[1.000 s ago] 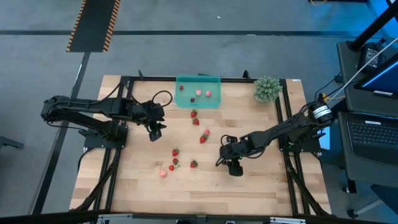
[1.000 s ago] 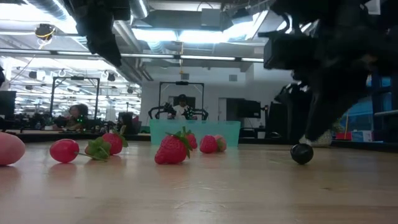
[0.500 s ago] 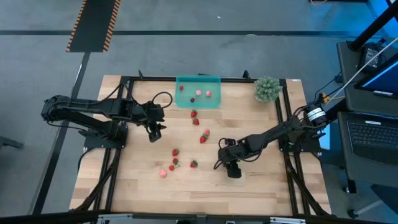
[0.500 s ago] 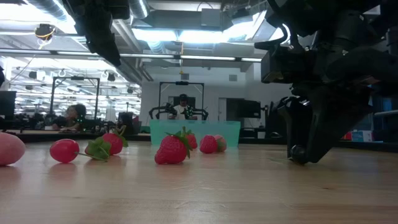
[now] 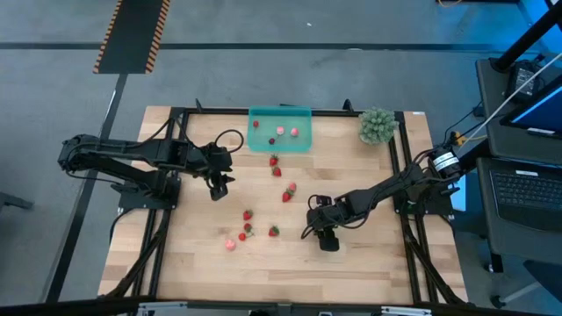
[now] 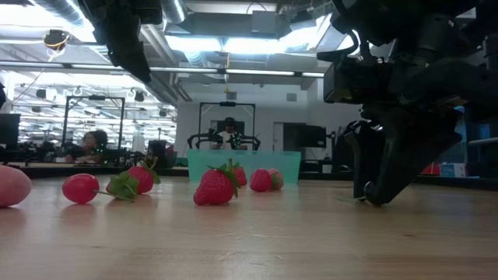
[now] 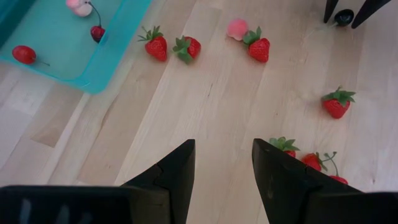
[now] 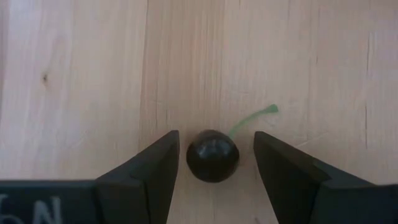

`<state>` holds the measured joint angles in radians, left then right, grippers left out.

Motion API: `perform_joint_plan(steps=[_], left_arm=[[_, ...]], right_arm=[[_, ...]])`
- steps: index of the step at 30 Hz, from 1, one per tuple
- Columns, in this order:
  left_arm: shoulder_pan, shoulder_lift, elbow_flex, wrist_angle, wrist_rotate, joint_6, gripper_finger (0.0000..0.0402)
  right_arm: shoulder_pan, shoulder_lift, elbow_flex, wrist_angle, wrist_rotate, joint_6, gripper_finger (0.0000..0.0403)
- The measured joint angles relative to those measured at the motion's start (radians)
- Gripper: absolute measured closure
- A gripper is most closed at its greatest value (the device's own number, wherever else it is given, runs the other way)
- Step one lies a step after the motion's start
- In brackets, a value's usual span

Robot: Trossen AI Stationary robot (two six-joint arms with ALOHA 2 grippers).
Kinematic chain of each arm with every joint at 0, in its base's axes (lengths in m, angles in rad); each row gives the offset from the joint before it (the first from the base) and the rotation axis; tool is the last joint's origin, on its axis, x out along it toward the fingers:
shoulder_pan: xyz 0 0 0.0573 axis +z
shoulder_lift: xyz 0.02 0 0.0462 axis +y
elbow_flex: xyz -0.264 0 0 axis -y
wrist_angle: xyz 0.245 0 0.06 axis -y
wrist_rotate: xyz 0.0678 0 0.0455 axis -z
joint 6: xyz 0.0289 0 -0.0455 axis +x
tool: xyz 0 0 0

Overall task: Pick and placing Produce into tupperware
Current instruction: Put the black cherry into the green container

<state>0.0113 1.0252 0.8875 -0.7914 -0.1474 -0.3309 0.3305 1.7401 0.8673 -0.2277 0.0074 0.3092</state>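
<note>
My right gripper needs to close on the dark cherry [image 8: 212,155] now. My fingertips are on either side of the cherry on the wood, so closing now would hold it.
My right gripper [image 8: 214,149] is open and low over the table's near-middle [image 5: 313,226]. Its fingers stand on either side of a dark cherry [image 8: 212,155] with a green stem [image 8: 252,119], and a narrow gap shows on each side. The cherry lies on the wood. My left gripper [image 7: 224,149] is open and hovers left of centre [image 5: 218,183], touching nothing. The teal tupperware [image 5: 280,129] sits at the far edge with a few pieces inside [image 7: 23,54]. Red strawberries [image 5: 287,193] and a pale pink piece [image 5: 231,245] lie scattered on the table between the arms.
A green leafy clump [image 5: 377,125] stands at the far right corner. Black frame rails [image 5: 171,158] border the table on both sides. Bare wood lies near the front edge [image 5: 281,272]. People and other rigs show in the room beyond [image 6: 227,132].
My right gripper has moved slightly toward the table's left and come down, so its fingers now stand around the dark cherry that earlier lay clear beside it. The cherry has stayed in place. The left arm has kept still.
</note>
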Motion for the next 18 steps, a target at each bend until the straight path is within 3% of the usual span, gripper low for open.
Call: perform_joint_plan(steps=[8, 18], left_arm=[[0.000, 0.000, 0.000, 0.000, -0.001, 0.000, 0.0250], [0.000, 0.000, 0.000, 0.000, -0.079, 0.000, 0.0250]], right_arm=[[0.000, 0.000, 0.000, 0.000, 0.001, 0.003, 0.0200], [0.000, 0.000, 0.000, 0.000, 0.003, 0.002, 0.0289]])
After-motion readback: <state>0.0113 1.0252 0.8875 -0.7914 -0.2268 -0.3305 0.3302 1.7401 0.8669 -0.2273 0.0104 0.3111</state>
